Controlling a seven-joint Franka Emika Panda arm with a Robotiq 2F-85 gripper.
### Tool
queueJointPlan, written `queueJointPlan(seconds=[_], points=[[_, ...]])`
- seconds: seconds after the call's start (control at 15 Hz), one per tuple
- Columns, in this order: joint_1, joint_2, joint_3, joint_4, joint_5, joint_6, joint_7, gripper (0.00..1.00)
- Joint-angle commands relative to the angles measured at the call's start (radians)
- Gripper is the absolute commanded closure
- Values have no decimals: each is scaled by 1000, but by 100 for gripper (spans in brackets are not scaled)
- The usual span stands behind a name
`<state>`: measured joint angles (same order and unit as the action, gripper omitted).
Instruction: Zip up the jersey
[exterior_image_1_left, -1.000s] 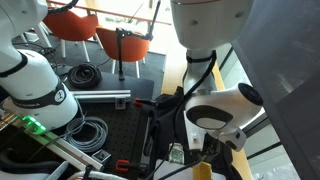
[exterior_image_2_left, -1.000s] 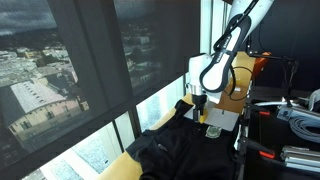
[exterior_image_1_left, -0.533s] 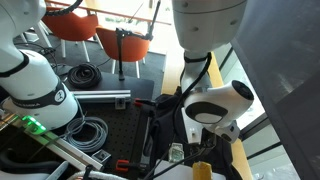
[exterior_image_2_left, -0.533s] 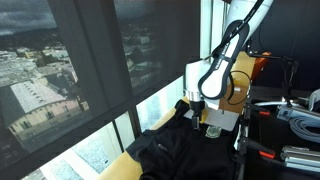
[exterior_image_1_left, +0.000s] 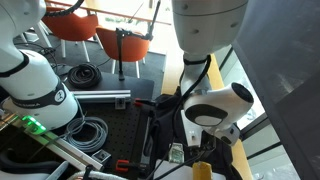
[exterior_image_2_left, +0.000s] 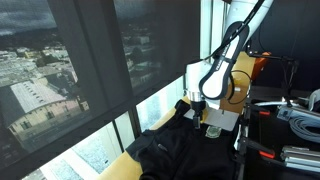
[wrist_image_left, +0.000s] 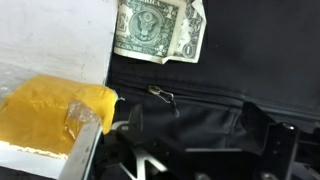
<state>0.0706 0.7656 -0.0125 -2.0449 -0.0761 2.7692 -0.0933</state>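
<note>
The jersey needs to be zipped up. My gripper will next grab the small metal zip pull (wrist_image_left: 160, 94) by its loose tab end, which leaves the fabric free.
The black jersey (exterior_image_2_left: 172, 150) lies spread on the pale tabletop by the window. In the wrist view its fabric (wrist_image_left: 200, 75) fills the middle, with the zip line running across and the small metal zip pull (wrist_image_left: 160, 94) lying on it. My gripper (wrist_image_left: 195, 135) is open just above the fabric, one finger on each side. The zip pull sits a little beyond the finger on the left side of the picture, and the fingers do not hold it. In an exterior view the gripper (exterior_image_2_left: 199, 108) hangs over the jersey's far end.
A dollar bill (wrist_image_left: 155, 30) lies on the jersey beyond the zip. A yellow packet (wrist_image_left: 55, 108) sits in a white tray beside it. Black coiled cables (exterior_image_1_left: 88, 132), another robot arm (exterior_image_1_left: 35, 90) and orange chairs (exterior_image_1_left: 75, 25) stand nearby.
The arm shifted slightly over the jersey a second ago and has been still for the last half second. Nothing was grasped.
</note>
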Motion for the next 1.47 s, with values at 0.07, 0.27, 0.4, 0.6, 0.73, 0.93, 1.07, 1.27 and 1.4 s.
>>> queueJointPlan(seconds=[0.07, 0.27, 0.4, 0.6, 0.73, 0.93, 1.07, 1.27, 1.4], points=[[10, 30, -16, 26, -29, 11, 18, 0], [8, 46, -19, 43, -35, 7, 18, 0], [10, 58, -20, 55, -36, 6, 19, 0], [12, 77, -22, 70, -38, 7, 20, 0], [11, 89, -22, 82, -37, 4, 19, 26], [10, 100, -22, 95, -36, 4, 19, 49], [11, 104, -22, 99, -36, 5, 20, 65], [12, 105, -22, 102, -36, 3, 20, 88], [14, 102, -23, 100, -37, 4, 21, 99]])
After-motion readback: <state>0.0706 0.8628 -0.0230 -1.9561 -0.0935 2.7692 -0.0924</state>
